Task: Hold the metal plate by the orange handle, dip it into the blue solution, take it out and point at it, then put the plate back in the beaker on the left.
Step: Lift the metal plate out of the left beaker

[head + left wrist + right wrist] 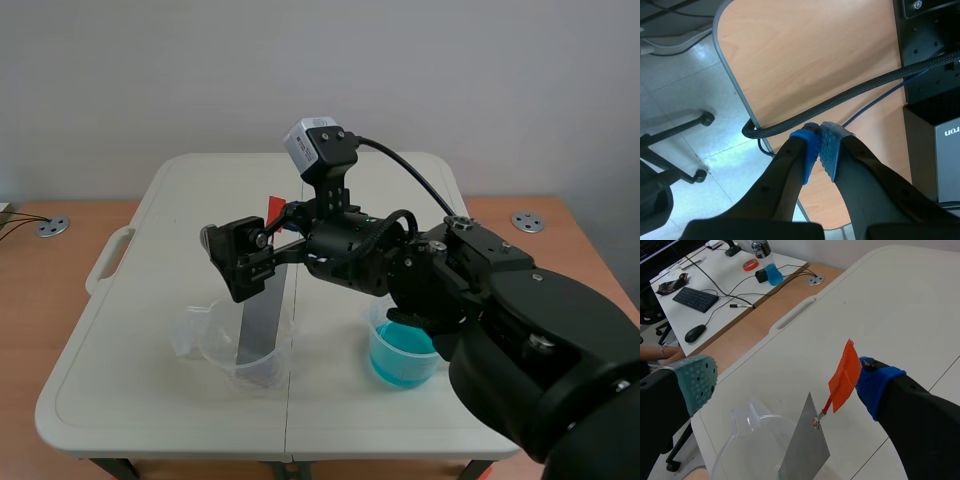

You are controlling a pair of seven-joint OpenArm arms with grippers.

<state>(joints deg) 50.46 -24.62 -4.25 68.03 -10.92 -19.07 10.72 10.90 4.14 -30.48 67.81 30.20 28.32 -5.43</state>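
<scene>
My right gripper needs to dip the metal plate into the blue solution (pixel 402 355), so it should grab the plate by its orange handle (pixel 274 207) next.
The grey metal plate (pixel 260 318) stands tilted in the clear beaker (pixel 243 352) at the table's front left, its orange handle (pixel 274 207) sticking up. My right gripper (pixel 250 255), reaching across from the right, is open around the handle. In the right wrist view the orange handle (pixel 844 376) lies against the blue-padded finger (pixel 875 383), well apart from the green-padded finger (pixel 696 382); the plate (pixel 805 450) drops into the beaker (pixel 747 440) below. The beaker of blue solution (pixel 402 355) sits front right, partly hidden by the right arm. My left gripper (pixel 819 146) is shut on nothing, away from the table.
The white folding table (pixel 130 390) rests on a wooden desk (pixel 40 290). Under the left gripper are a desk edge, a black braided cable (pixel 850 95) and the floor. A neighbouring desk with a keyboard (pixel 696 299) and mouse lies beyond the table.
</scene>
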